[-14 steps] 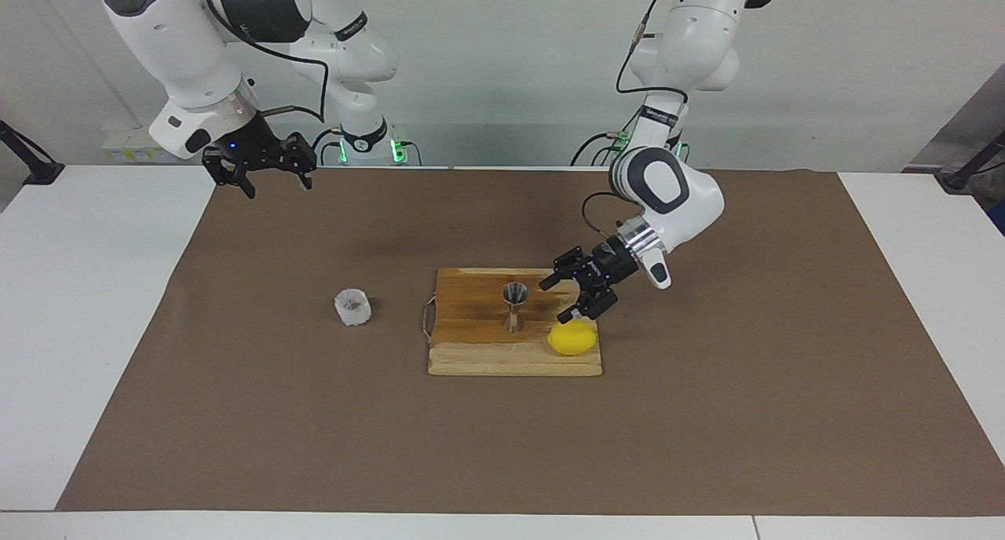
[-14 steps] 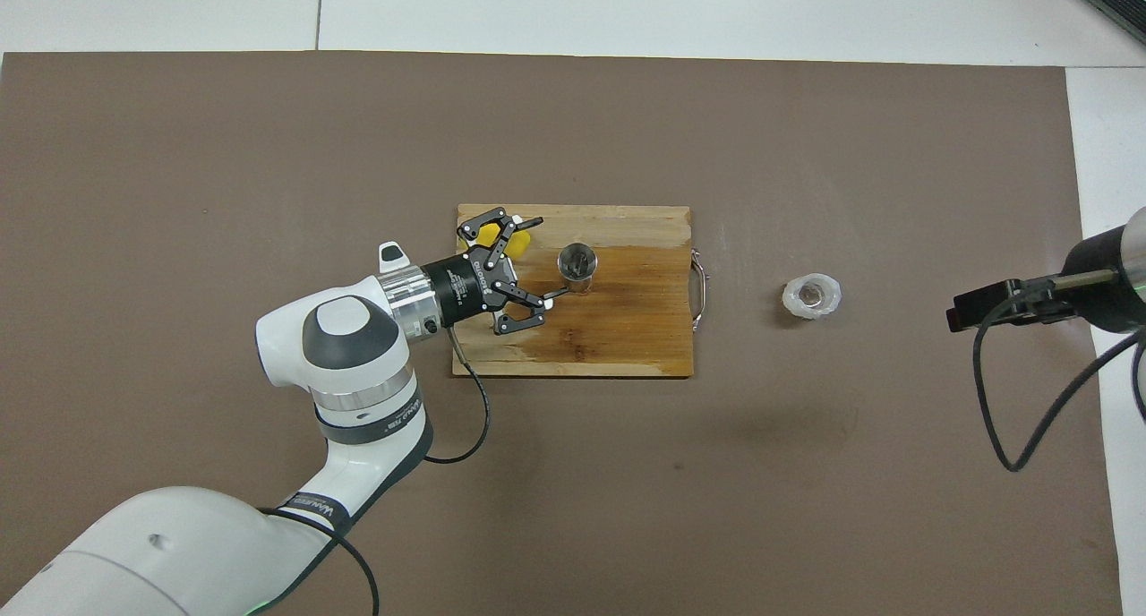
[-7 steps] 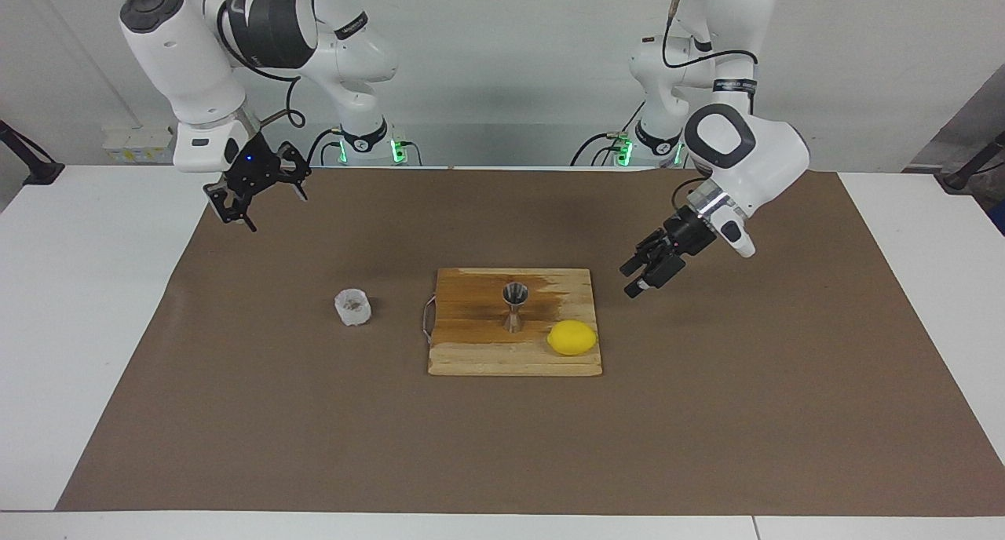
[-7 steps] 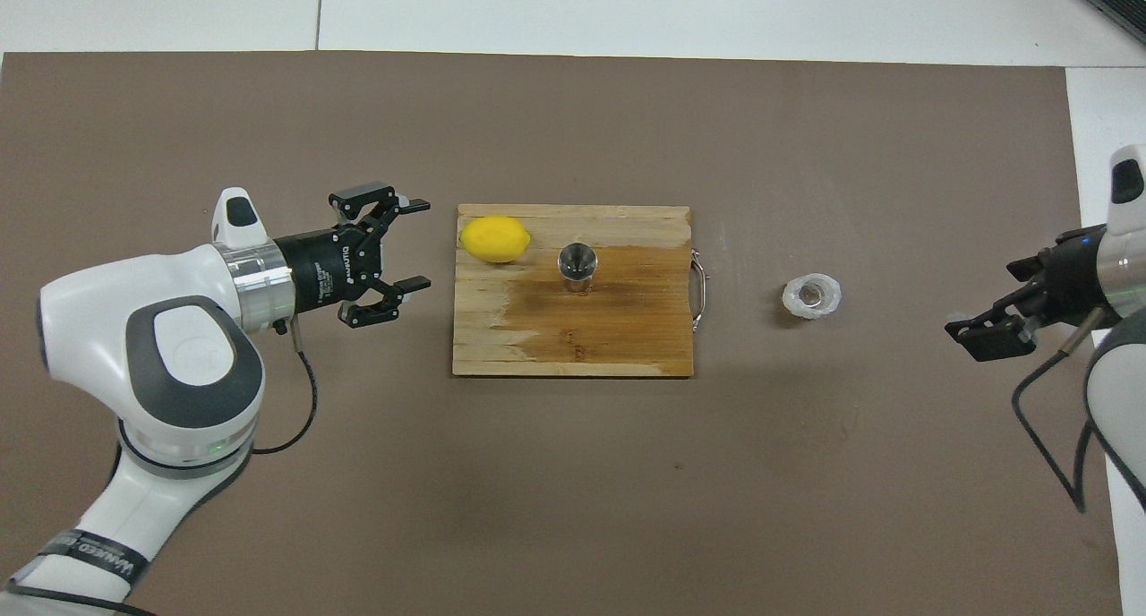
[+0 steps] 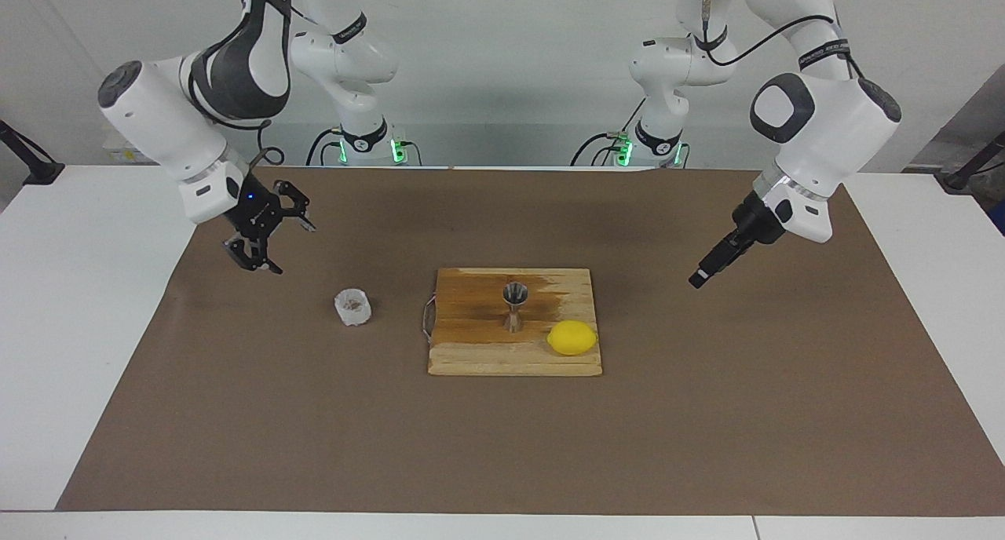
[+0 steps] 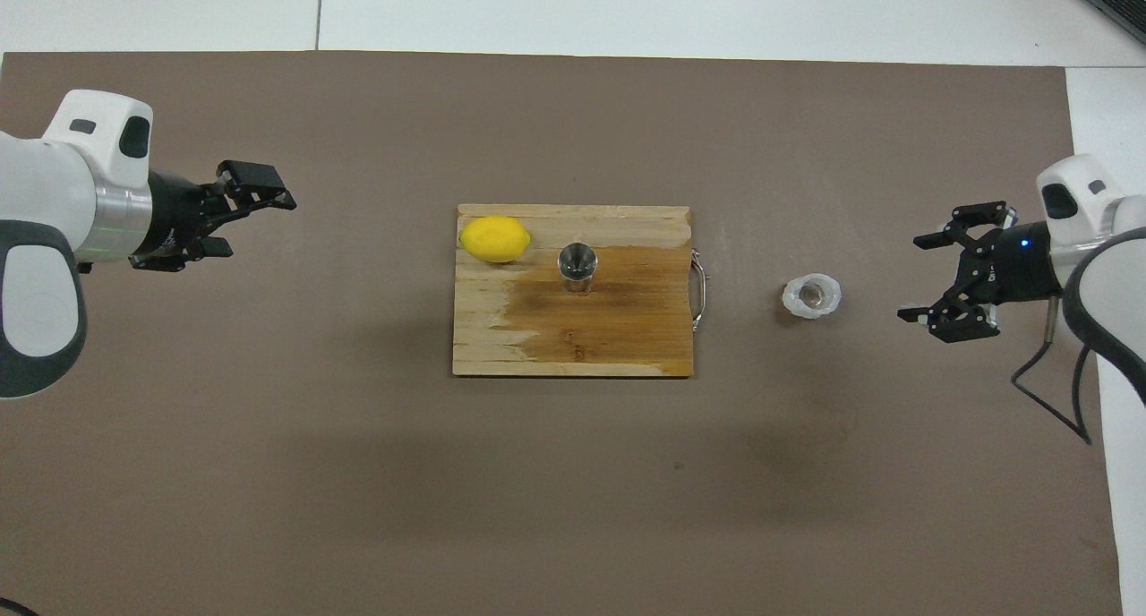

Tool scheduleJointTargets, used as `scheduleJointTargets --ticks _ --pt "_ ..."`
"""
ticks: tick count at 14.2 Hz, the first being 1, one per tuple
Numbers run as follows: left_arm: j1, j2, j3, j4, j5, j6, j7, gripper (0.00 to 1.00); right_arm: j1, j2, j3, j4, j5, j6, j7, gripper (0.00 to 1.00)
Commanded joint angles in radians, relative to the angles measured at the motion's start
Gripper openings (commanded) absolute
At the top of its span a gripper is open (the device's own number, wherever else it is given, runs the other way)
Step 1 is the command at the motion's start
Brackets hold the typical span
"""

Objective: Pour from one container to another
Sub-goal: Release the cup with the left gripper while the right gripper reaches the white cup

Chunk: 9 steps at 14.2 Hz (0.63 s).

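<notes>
The contents of the translucent cup should be poured into the steel jigger [image 6: 577, 265], so my right gripper will pick up the cup by its crinkled side [image 6: 797, 298] next.
The translucent crinkled cup [image 5: 352, 306] [image 6: 812, 295] with brownish contents stands on the brown mat, between the board and the right arm's end of the table. The steel hourglass jigger [image 5: 515, 304] [image 6: 577, 265] stands upright on the wooden cutting board [image 5: 487, 361] [image 6: 627, 334]. My right gripper [image 5: 289, 249] [image 6: 909, 276] hangs open over the mat beside the cup, apart from it, with nothing between its fingers. Well off the board, toward the left arm's end, my left gripper [image 5: 697, 279] [image 6: 262, 227] hangs open and empty over the mat.
A yellow lemon [image 5: 572, 337] [image 6: 494, 238] lies on the board's corner toward the left arm's end. The board has a metal handle [image 5: 426, 316] [image 6: 701, 289] on the edge facing the cup. A brown mat [image 5: 502, 446] covers the white table.
My left gripper has pulled back from over the board beside the lemon and jigger to the left arm's end. My right gripper has come down and closer to the cup.
</notes>
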<state>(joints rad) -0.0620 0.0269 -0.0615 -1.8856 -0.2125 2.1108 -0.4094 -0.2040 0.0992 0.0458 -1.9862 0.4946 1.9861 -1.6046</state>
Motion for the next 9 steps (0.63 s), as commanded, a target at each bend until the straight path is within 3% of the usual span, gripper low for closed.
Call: scheduleJointTargets --ticks 1,5,9 --pt "-0.01 -0.074 -0.006 0.005 0.157 -0.087 0.13 1.0 -0.003 0.08 0.009 0.006 0.123 0.046 -0.183 1.0" --pt "-0.021 -0.15 -0.02 0.022 0.254 -0.192 0.286 1.0 -0.023 0.103 0.009 -0.106 0.292 0.057 -0.375 1.0" --pt "-0.025 -0.066 -0.029 0.285 0.271 -0.406 0.301 1.0 -0.025 0.229 0.009 -0.109 0.502 0.054 -0.599 1.0"
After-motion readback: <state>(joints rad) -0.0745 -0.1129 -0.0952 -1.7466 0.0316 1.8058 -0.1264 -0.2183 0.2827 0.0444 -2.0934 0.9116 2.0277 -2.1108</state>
